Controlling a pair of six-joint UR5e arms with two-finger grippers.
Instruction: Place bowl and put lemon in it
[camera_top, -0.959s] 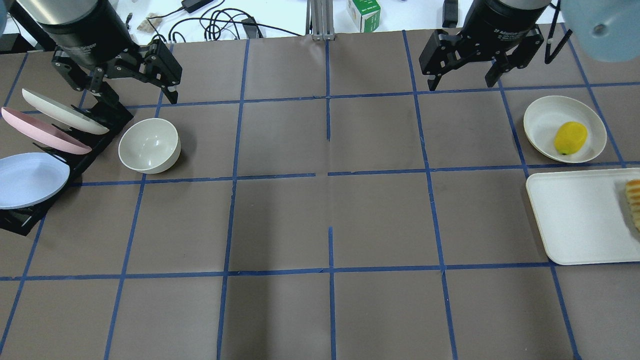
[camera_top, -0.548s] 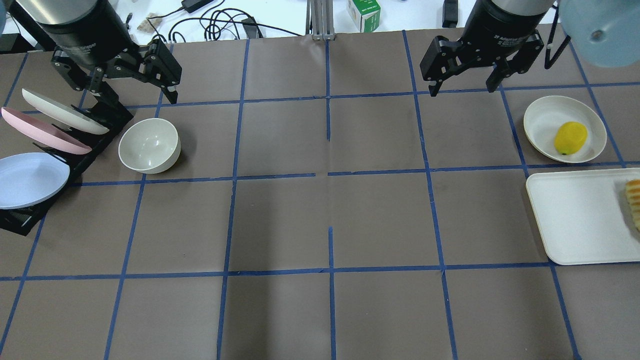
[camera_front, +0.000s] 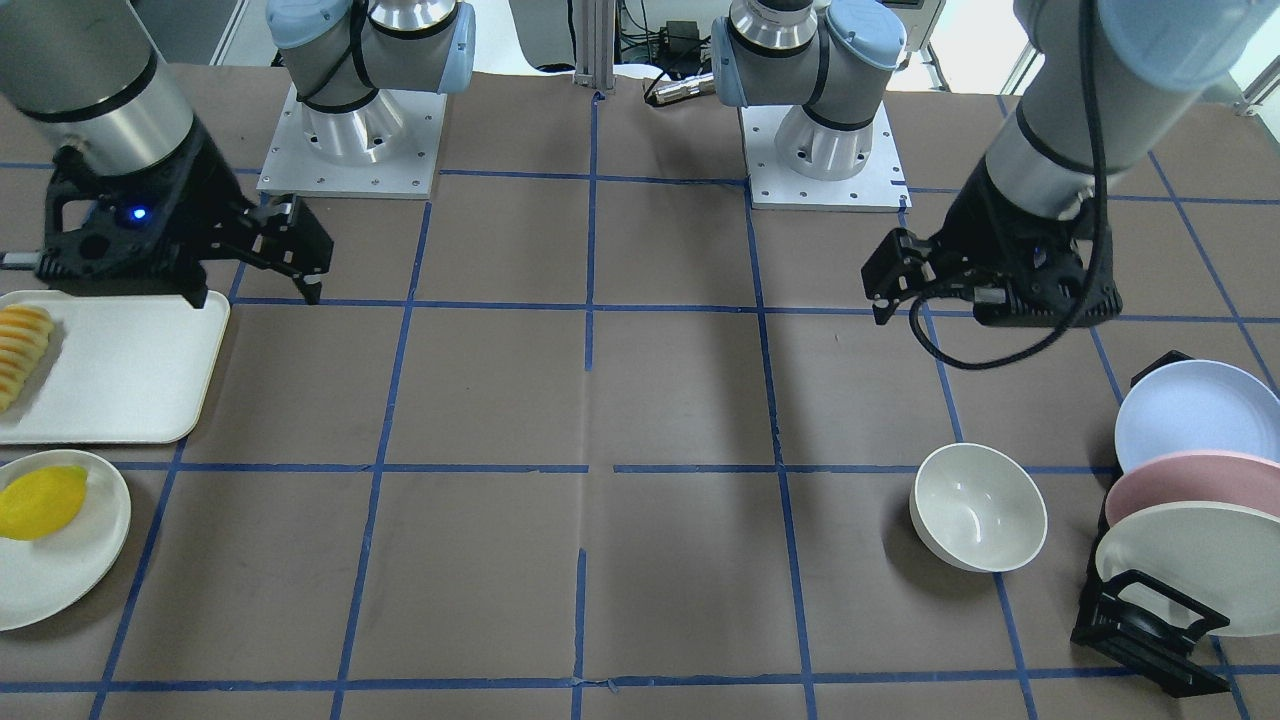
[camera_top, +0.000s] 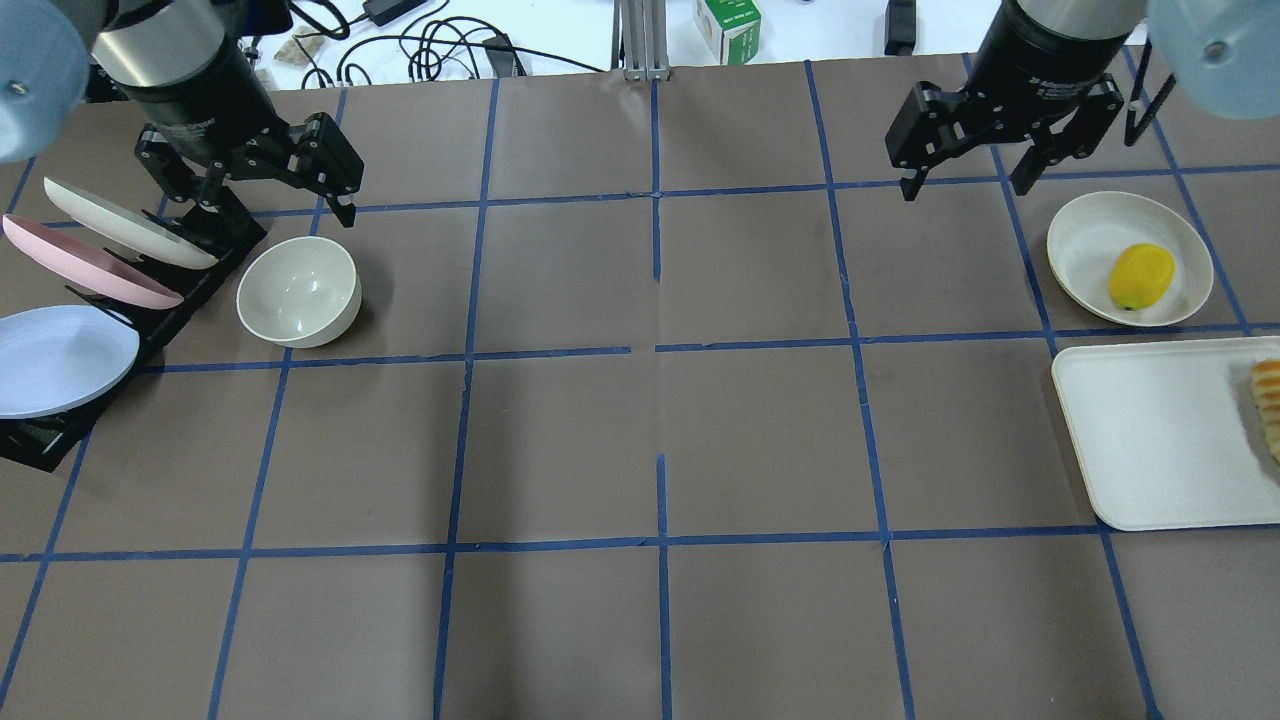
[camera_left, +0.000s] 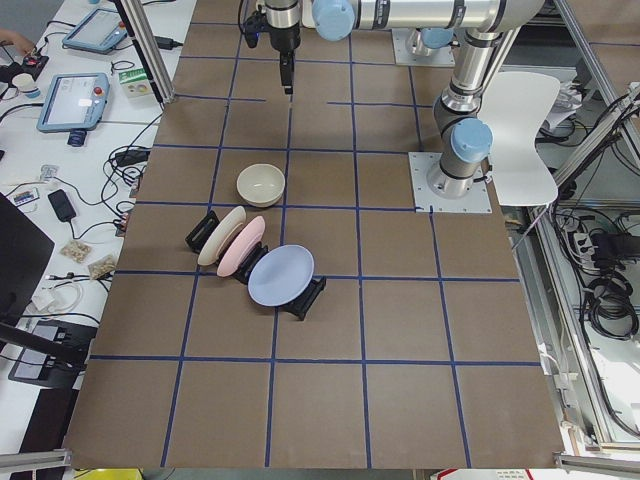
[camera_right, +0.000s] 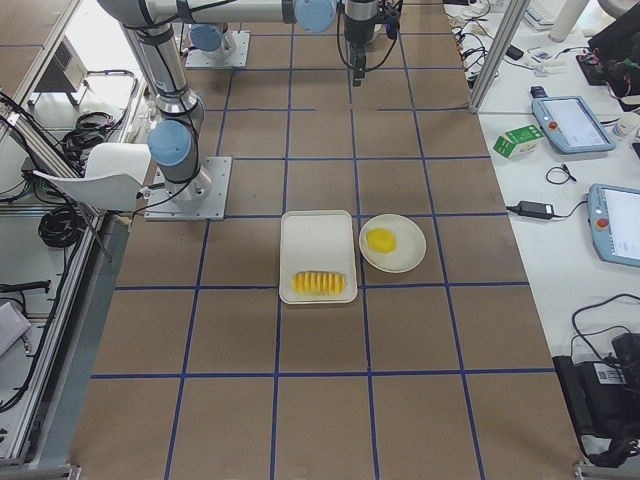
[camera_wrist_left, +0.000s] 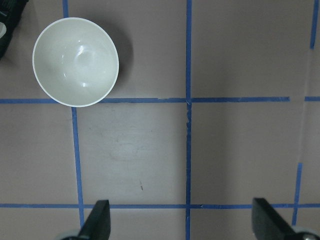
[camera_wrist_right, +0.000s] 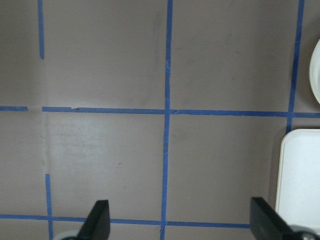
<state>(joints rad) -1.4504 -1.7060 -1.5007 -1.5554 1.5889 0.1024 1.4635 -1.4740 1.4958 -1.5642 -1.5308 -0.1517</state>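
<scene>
The right gripper next picks up the lemon by its rounded middle (camera_front: 43, 502) to put the lemon in the bowl (camera_front: 979, 509).
The off-white bowl (camera_top: 298, 292) stands upright and empty on the brown table, next to the plate rack; it also shows in the front view (camera_front: 978, 507) and the left wrist view (camera_wrist_left: 76, 62). The yellow lemon (camera_top: 1141, 276) lies on a flat off-white plate (camera_top: 1075, 230) at the right; the front view shows the lemon (camera_front: 40, 502) too. My left gripper (camera_top: 270, 200) is open and empty, hovering just behind the bowl. My right gripper (camera_top: 965, 185) is open and empty, behind and to the left of the plate.
A black rack (camera_top: 150, 310) with white, pink and blue plates stands left of the bowl. A white tray (camera_top: 1150, 440) with sliced yellow-orange food (camera_top: 1268, 400) lies in front of the lemon's plate. Cables and a green box (camera_top: 728, 28) lie beyond the table's back edge.
My right gripper has moved right, toward the plate with the lemon. My left gripper has shifted slightly and looks smaller in the overhead view. Bowl and lemon have not moved.
</scene>
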